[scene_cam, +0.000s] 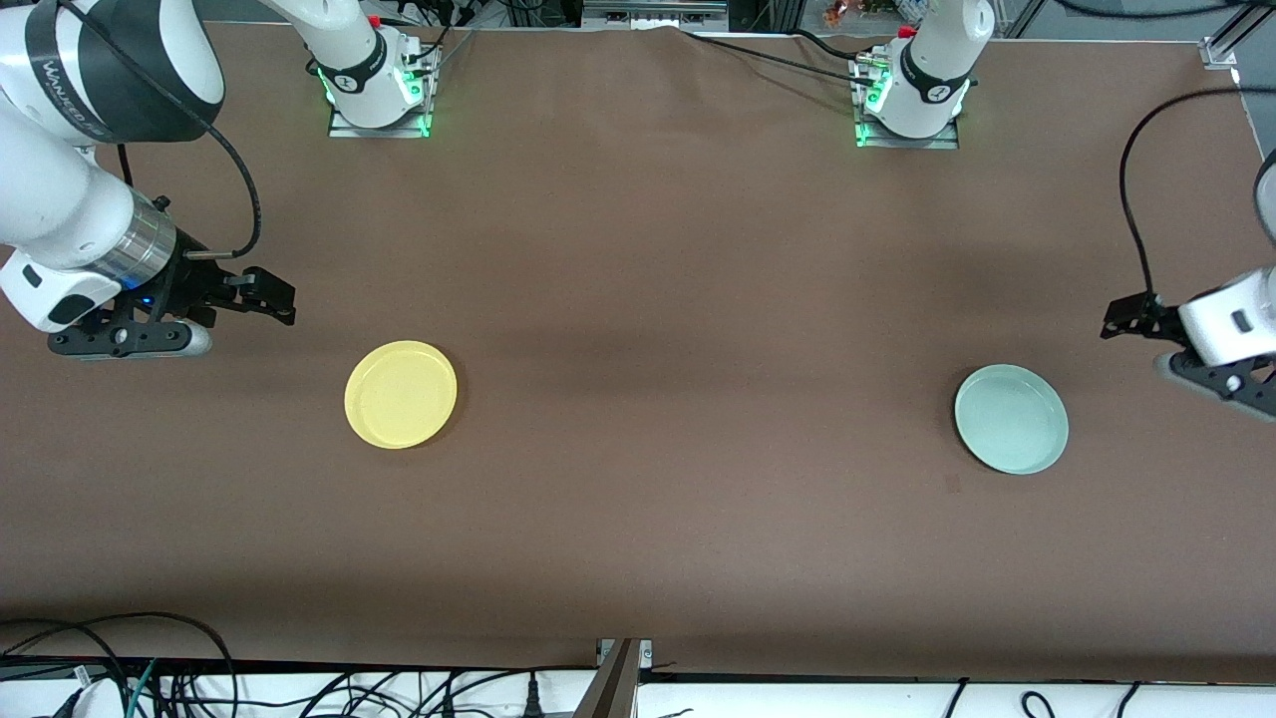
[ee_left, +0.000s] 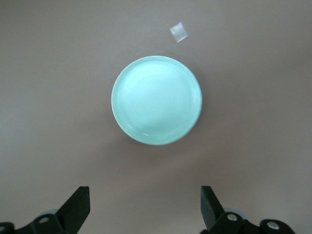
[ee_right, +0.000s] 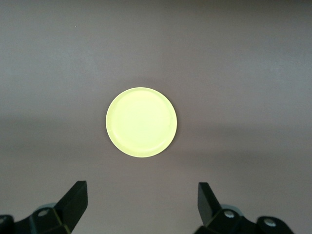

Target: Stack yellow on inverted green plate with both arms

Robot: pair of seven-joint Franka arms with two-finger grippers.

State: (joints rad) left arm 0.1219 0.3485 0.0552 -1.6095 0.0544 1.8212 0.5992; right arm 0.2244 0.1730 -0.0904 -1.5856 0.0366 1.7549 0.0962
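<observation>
My left gripper takes hold of the pale green plate [scene_cam: 1012,419] by its rim [scene_cam: 1061,409] next, to turn it over for stacking.
The yellow plate [scene_cam: 401,394] lies rim up on the brown table toward the right arm's end. It also shows in the right wrist view [ee_right: 141,122]. The pale green plate [scene_cam: 1011,419] lies toward the left arm's end, its hollow side seemingly up, and shows in the left wrist view [ee_left: 156,100]. My right gripper [scene_cam: 130,339] [ee_right: 142,204] hangs open and empty above the table, off to the side of the yellow plate. My left gripper [scene_cam: 1221,379] [ee_left: 145,207] hangs open and empty beside the green plate, above the table's end.
The brown table [scene_cam: 678,299] runs wide between the two plates. A small pale scrap [ee_left: 178,32] lies on the table close to the green plate. Both arm bases [scene_cam: 379,90] [scene_cam: 912,100] stand along the table's edge farthest from the front camera. Cables lie below the nearest edge.
</observation>
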